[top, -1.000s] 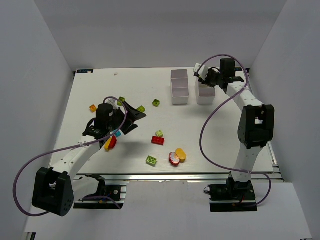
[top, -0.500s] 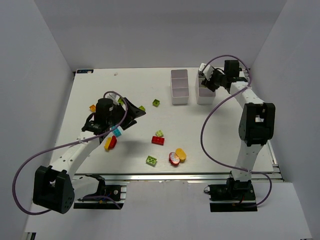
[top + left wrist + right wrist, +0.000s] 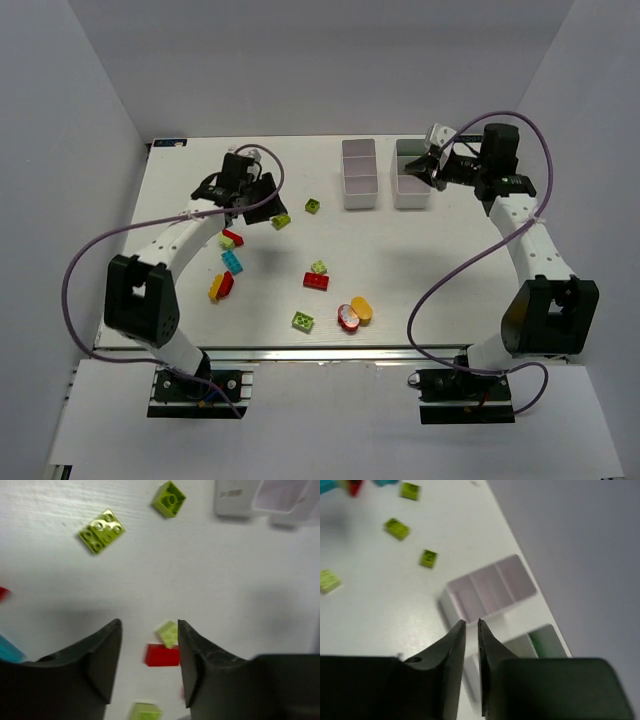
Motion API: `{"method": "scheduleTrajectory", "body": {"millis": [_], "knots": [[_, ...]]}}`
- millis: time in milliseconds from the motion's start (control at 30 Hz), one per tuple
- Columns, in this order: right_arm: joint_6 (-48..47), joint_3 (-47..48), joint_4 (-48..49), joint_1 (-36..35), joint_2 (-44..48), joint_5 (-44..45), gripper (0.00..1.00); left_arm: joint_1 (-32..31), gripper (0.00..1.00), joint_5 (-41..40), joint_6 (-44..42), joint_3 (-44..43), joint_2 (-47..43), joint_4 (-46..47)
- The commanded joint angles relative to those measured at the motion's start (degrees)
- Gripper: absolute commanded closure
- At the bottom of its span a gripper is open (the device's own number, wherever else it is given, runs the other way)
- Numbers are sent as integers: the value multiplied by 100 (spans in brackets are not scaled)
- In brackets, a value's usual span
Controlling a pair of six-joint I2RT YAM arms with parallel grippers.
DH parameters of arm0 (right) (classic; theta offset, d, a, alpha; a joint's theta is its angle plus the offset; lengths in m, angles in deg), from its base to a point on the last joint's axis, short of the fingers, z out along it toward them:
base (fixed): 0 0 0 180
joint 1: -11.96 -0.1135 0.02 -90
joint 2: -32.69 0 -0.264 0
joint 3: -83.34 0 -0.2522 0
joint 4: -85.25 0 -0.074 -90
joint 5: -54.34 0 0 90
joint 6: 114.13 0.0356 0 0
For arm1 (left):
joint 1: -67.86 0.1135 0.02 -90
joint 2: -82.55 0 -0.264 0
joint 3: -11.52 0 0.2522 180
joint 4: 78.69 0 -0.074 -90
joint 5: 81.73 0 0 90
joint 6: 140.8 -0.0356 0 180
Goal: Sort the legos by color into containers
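Next, my left gripper grabs the lime brick by its long sides to hand it over, leaving an end clear for my right gripper.
Several legos lie loose on the table: a lime brick point(image 3: 281, 221), a green one point(image 3: 314, 206), a red one point(image 3: 232, 238), a cyan one point(image 3: 232, 262) and a red brick point(image 3: 316, 281) beside a lime one point(image 3: 319, 267). My left gripper point(image 3: 265, 200) hovers at the back left, jaws apart and empty point(image 3: 149, 625); the lime brick point(image 3: 102, 531) lies ahead of it. Two white containers point(image 3: 359, 190) point(image 3: 411, 199) stand at the back. My right gripper point(image 3: 427, 168) hangs over the right container, jaws almost together and empty point(image 3: 471, 622). Something green point(image 3: 540, 641) lies in that container's far compartment.
A yellow and red pair of bricks point(image 3: 220, 286), a lime brick point(image 3: 302, 320) and a red and orange rounded pair point(image 3: 353, 314) lie toward the near edge. White walls close in the table on three sides. Purple cables loop from both arms.
My left arm has swung from the middle left toward the back, its jaws narrowing, uncovering the cyan and red bricks. My right arm has pulled back to the right; its jaws narrowed further.
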Motion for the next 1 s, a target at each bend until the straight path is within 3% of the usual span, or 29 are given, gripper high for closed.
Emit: {"method": "scheduleTrajectory", "body": {"millis": [0,33,133,233,400,600,967], "knots": [[337,-328,-1059,-96,142,-1397,86,-225,37,-860,-1231,-678,534,-861],[391,-486,-1042,-105,256,-1450,86,-330,35,-931,-1660,-810,684,-975],[566,-1128,-761,-132,704,-1302,49,-533,30,-1318,-2495,-1206,1194,-1029],[619,-1419,-778,-132,968,-1214,30,-717,28,-1433,-3339,-1356,1546,-785],[743,-1613,-804,-123,1179,-1205,24,-841,28,-1722,-4212,-1636,2002,-318],[953,-1692,-629,-132,1285,-1099,19,-850,28,-2065,-4897,-2138,2539,-387],[1094,-1876,-497,-123,1478,-932,16,-832,28,-2110,-5285,-2402,3111,-370]]}}
